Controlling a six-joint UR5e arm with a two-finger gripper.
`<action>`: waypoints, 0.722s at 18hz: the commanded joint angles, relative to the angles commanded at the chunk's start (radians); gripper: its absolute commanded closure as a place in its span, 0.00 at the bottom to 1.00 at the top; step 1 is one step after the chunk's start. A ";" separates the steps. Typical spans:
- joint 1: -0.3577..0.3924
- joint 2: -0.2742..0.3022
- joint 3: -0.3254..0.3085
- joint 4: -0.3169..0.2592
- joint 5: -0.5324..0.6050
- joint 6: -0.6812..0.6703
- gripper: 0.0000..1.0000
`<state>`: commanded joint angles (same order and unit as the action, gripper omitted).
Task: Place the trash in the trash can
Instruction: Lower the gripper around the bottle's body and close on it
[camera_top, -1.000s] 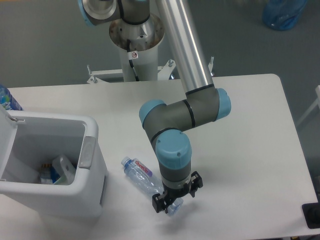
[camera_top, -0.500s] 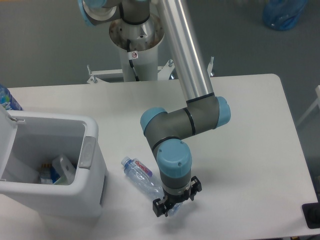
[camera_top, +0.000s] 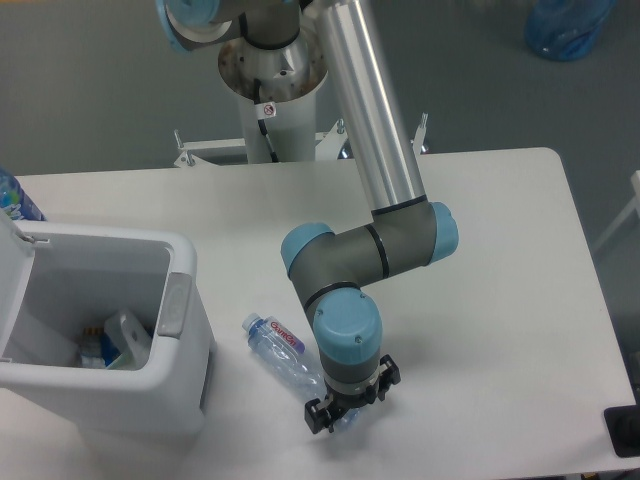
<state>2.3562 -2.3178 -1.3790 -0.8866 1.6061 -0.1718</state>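
Note:
I will grab the clear water bottle (camera_top: 283, 349) by its base end (camera_top: 346, 419) with my gripper next, to put the trash in the trash can.
A clear crinkled water bottle (camera_top: 283, 349) with a red-and-white label lies on the white table, cap toward the bin. My gripper (camera_top: 350, 397) points straight down over the bottle's base end, low to the table. Its fingers stand apart on either side of the base, so it is open. The arm's wrist hides part of the bottle's base. The white trash can (camera_top: 188, 262) stands at the left with its lid swung open and a grey latch tab (camera_top: 172, 305) on its rim. Inside it lies a crumpled white wrapper (camera_top: 126, 336) with green print.
A blue-labelled bottle (camera_top: 12, 198) shows behind the bin at the left edge. The robot's base column (camera_top: 272, 95) rises behind the table. A blue bag (camera_top: 566, 26) lies on the floor at the top right. A black object (camera_top: 623, 431) sits at the table's right front corner.
The gripper has sunk lower over the bottle's base end and shifted slightly left. Bottle and bin have not moved.

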 joint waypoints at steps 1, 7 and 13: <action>0.000 0.000 0.000 0.000 -0.002 0.002 0.09; -0.002 0.005 -0.003 0.000 0.000 0.002 0.22; -0.003 0.008 -0.009 -0.002 0.000 0.002 0.26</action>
<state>2.3531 -2.3102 -1.3882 -0.8882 1.6061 -0.1703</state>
